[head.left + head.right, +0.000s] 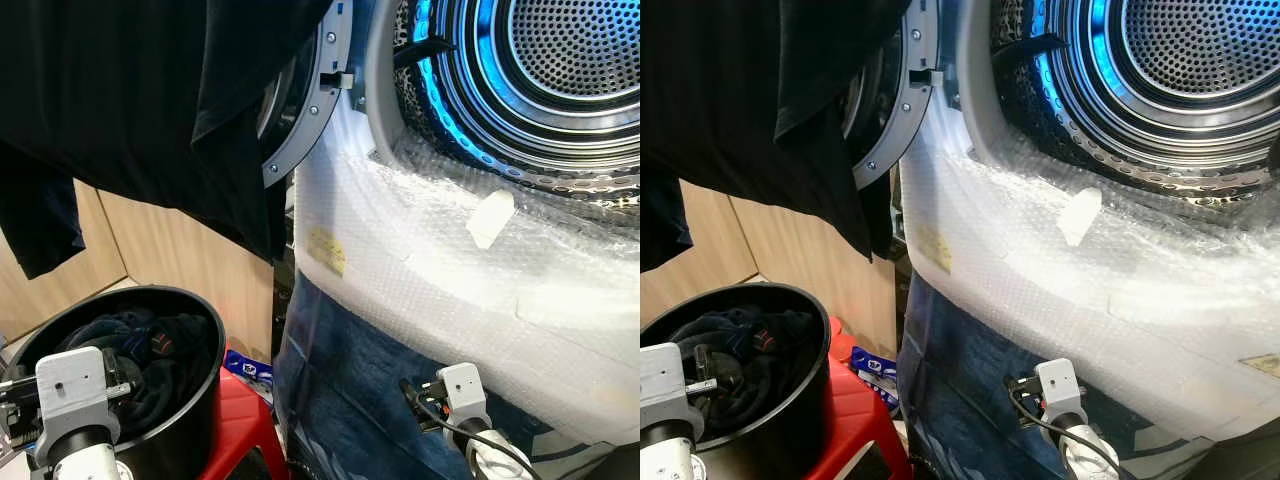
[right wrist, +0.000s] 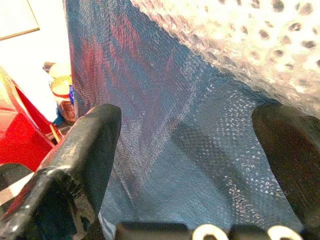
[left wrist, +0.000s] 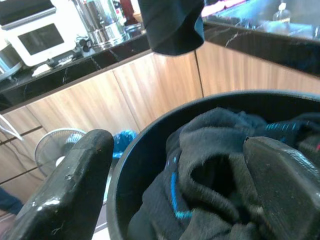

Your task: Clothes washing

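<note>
A raised fold (image 3: 215, 137) of the dark knitted cloth stands up from the slack heap, and my left gripper will grab the cloth there next.
A black bucket (image 1: 192, 420) stands at the lower left with dark clothes (image 1: 150, 350) heaped inside. My left gripper (image 3: 177, 145) is open just above its rim, one finger (image 3: 75, 185) outside the wall and the other finger (image 3: 285, 180) over the clothes (image 3: 215, 150). A large black garment (image 1: 130, 100) hangs at the upper left over the washer's open door (image 1: 310, 110). The steel drum (image 1: 570, 60) gapes at the upper right. My right gripper (image 2: 187, 117) is open, low down, facing the blue cloth hanging down the machine's front.
Bubble wrap (image 1: 420, 250) covers the washer's front below the drum. The bucket rests on a red stool (image 1: 235, 420). Wooden cabinet fronts (image 1: 170, 250) stand behind it. A fan (image 3: 52, 147) sits on the floor beneath a dark counter (image 3: 65, 65).
</note>
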Robot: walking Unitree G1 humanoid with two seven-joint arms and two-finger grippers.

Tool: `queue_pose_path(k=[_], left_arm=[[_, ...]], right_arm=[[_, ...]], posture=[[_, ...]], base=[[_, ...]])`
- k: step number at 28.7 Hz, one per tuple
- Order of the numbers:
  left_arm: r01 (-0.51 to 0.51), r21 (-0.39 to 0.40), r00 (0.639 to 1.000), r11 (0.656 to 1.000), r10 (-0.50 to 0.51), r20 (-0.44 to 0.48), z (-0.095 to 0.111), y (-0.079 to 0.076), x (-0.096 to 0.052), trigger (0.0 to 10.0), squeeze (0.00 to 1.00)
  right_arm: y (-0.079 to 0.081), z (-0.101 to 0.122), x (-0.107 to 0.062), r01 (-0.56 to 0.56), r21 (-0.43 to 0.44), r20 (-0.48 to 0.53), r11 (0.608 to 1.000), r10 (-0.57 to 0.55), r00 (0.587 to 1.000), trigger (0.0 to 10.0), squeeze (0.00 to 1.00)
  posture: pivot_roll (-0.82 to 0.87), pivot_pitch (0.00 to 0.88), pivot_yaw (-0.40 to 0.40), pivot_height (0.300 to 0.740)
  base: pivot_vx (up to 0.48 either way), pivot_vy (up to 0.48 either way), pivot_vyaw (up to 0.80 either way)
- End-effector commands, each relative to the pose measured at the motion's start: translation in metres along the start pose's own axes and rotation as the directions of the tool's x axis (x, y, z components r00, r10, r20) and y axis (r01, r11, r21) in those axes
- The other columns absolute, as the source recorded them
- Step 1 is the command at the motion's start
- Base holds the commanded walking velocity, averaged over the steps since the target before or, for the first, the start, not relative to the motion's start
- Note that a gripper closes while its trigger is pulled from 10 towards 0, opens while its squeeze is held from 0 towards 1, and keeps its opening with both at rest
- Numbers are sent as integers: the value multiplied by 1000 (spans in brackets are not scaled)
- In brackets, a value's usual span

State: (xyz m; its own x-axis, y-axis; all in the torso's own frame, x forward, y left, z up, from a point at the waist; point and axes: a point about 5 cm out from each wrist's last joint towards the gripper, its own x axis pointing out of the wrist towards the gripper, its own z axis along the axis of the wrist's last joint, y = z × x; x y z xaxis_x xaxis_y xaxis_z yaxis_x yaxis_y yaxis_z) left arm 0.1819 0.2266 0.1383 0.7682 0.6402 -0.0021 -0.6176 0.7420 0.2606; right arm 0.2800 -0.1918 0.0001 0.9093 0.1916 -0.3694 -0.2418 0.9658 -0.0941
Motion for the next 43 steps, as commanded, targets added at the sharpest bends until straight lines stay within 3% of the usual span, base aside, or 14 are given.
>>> queue_pose_path(k=[1,6,14,20,24,34,37,43], left_arm=[[-21,-88,996,996,14,-89,-9,-8,-15,10000,0],[-38,-93,990,995,24,-142,-22,-5,-16,10000,0],[35,-88,988,996,-48,-146,-28,-8,-8,10000,0],[135,-75,987,988,-140,-80,-26,-2,15,10000,0],[114,-56,990,992,-118,-76,-28,9,20,10000,0],[116,-75,983,990,-125,-138,-44,10,11,10000,0],[147,-67,972,987,-157,-172,-56,7,17,10000,0],[133,-59,972,989,-142,-185,-59,15,24,10000,0]], right_arm=[[-8,11,3,15,-16,32,1000,-15,999,10000,0],[-10,10,2,19,-20,27,1000,-19,999,10000,0],[-11,9,1,14,-10,26,1000,-14,1000,10000,0],[-12,7,-1,11,0,29,1000,-11,1000,10000,0],[-15,2,-5,25,4,24,1000,-25,999,10000,0],[-22,-2,-10,43,5,11,999,-43,999,10000,0],[-22,0,-8,35,-4,11,999,-35,999,10000,0],[-24,3,-7,37,-9,14,999,-37,999,10000,0]], posture=[[203,0,-93,740],[205,0,-100,740],[202,0,-101,740],[174,0,-94,740],[160,0,-89,740],[159,0,-89,740],[165,0,-96,740],[162,0,-96,740]], base=[[0,0,0],[0,0,0],[0,0,0],[0,0,0],[0,0,0],[0,0,0],[0,0,0],[0,0,0]])
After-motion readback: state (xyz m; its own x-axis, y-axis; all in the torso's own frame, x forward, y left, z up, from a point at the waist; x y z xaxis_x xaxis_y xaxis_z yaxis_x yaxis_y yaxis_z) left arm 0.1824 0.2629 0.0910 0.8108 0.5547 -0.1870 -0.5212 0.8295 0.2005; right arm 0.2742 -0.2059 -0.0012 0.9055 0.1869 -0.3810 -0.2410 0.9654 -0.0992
